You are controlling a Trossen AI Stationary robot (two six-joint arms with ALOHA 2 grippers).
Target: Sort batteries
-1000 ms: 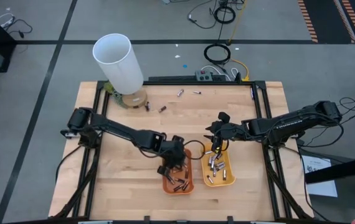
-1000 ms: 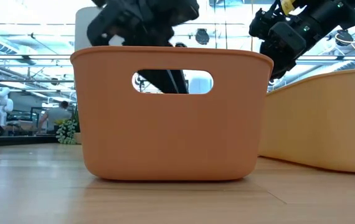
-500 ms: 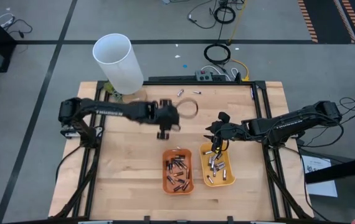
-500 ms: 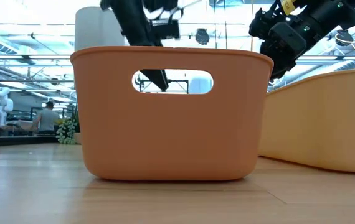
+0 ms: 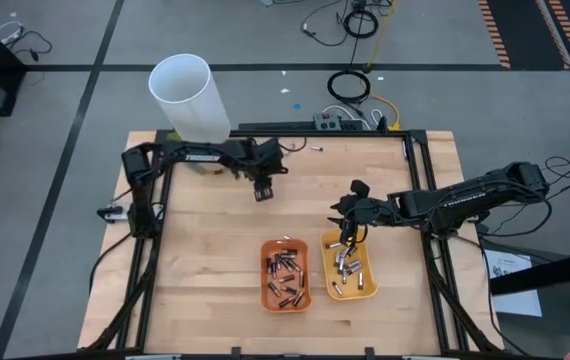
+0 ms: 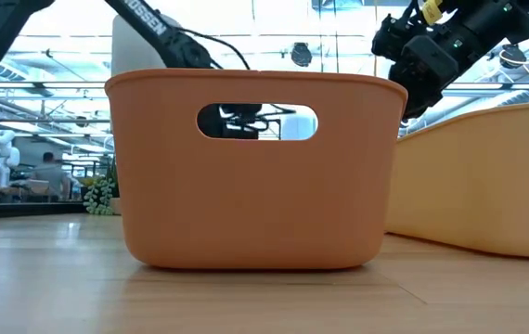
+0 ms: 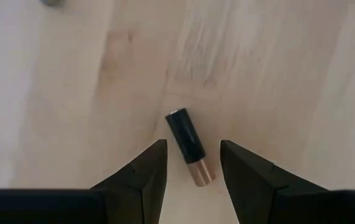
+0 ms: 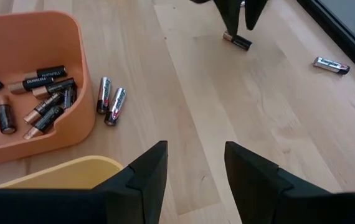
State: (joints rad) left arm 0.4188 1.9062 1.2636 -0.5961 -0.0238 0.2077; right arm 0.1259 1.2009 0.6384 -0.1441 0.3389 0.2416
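In the left wrist view the fingers of my left gripper stop above the dark battery, so it now goes lower before closing on the battery.
A dark battery with a coppery end lies flat on the bare wood near the table's far edge. My left gripper hangs over it, pointing down and open, one finger on each side and not touching; the right wrist view shows it as well, above that battery. My right gripper stands open with nothing between its fingers, over the far end of the yellow tray. The orange tray holds several dark batteries. Two silvery batteries lie on the wood beside it.
A tall white tube stands at the table's far left corner. Loose batteries lie along the far edge. The yellow tray holds several silvery batteries. Bare wood stretches left of the trays.
My left gripper has swung from above the orange tray toward the table's far edge, rolling as it went, and has sunk over the dark battery on the wood. Its fingers have stayed open.
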